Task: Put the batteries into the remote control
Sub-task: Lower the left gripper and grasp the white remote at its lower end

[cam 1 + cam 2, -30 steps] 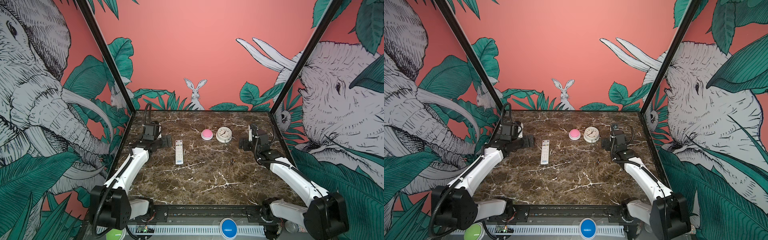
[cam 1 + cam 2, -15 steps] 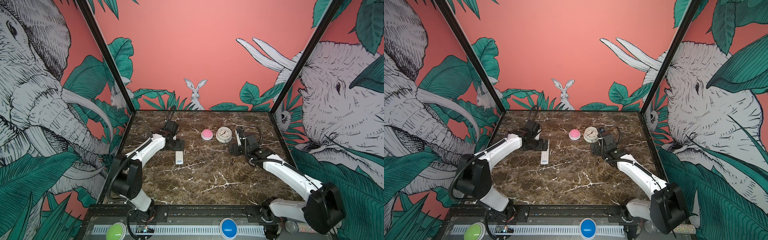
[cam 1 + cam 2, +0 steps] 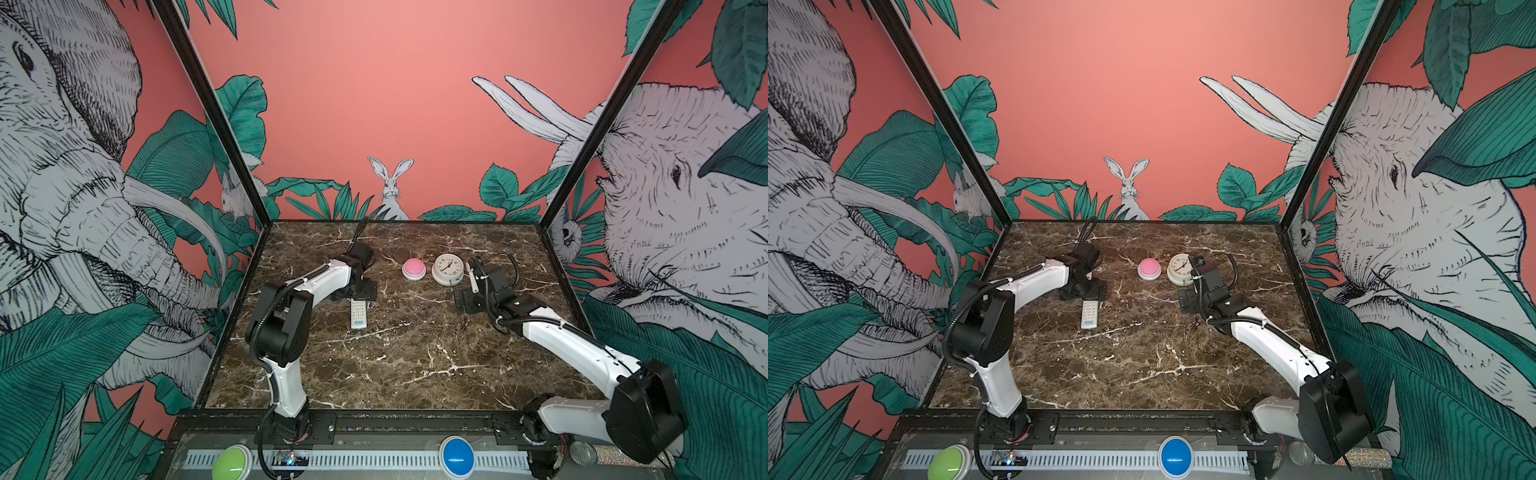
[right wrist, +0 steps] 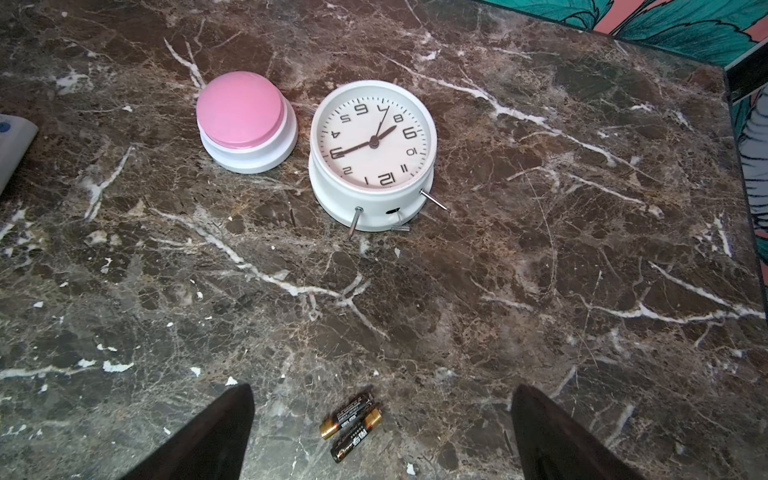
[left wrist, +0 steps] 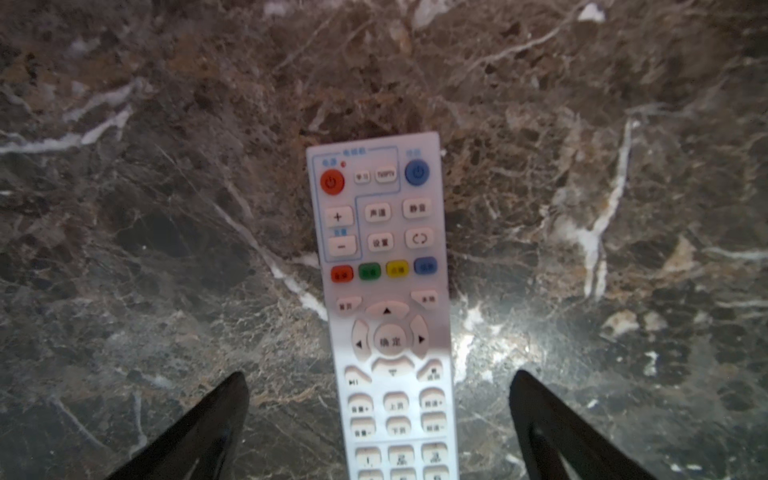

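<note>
My left gripper needs to go down first and only then close on the remote control, because its fingers are still a little too high to grip the remote control.
The remote control (image 3: 358,314) (image 3: 1089,315) lies face up on the marble table, a slim white bar with its buttons showing. My left gripper (image 3: 355,291) (image 3: 1084,291) hovers over its far end. In the left wrist view the left gripper (image 5: 379,374) is open, its dark fingers (image 5: 224,407) standing either side of the remote control (image 5: 386,249) without touching it. Two batteries (image 3: 464,323) (image 3: 1196,323) lie side by side right of centre. In the right wrist view they (image 4: 351,422) lie on the table between the wide-open fingers of my right gripper (image 4: 381,386) (image 3: 467,301), untouched.
A pink dome button (image 3: 414,268) (image 4: 241,116) and a round white clock (image 3: 448,268) (image 4: 374,141) sit side by side toward the back, just beyond the right gripper. Patterned walls close the table on the left, the back and the right.
Both arms have swung in from the sides. The left gripper has come over the remote's far end, and the right gripper has moved left and nearer, above the batteries. Both stay open.
</note>
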Controlling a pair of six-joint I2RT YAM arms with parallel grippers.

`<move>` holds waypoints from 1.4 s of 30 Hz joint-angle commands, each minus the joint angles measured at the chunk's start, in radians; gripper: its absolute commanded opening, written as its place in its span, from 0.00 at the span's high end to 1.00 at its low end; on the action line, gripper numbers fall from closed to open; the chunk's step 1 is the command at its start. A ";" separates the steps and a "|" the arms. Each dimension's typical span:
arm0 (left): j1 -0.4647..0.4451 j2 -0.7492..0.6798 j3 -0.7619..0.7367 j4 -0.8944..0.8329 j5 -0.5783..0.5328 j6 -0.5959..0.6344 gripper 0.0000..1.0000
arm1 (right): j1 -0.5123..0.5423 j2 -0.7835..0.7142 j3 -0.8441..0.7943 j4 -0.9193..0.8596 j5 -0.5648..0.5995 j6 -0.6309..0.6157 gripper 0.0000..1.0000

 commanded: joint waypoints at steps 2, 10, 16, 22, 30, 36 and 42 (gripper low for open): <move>-0.008 0.026 0.044 -0.007 -0.032 -0.032 0.03 | 0.007 -0.001 0.028 0.004 0.011 0.002 0.01; -0.038 0.076 0.070 -0.008 -0.063 -0.059 0.03 | 0.008 -0.005 0.028 0.012 0.014 0.007 0.01; -0.046 0.094 0.066 -0.008 -0.082 -0.074 0.08 | 0.008 -0.005 0.029 0.017 0.008 0.008 0.01; -0.048 0.112 0.064 0.000 -0.085 -0.081 0.14 | 0.007 -0.006 0.029 0.020 0.013 0.004 0.01; -0.049 0.118 0.045 0.017 -0.086 -0.092 0.19 | 0.008 -0.017 0.030 0.022 0.013 0.000 0.01; -0.048 0.116 0.031 0.027 -0.090 -0.099 0.28 | 0.008 -0.020 0.024 0.025 0.010 -0.002 0.01; -0.048 0.101 0.017 0.037 -0.093 -0.102 0.35 | 0.008 -0.021 0.020 0.030 0.011 -0.002 0.01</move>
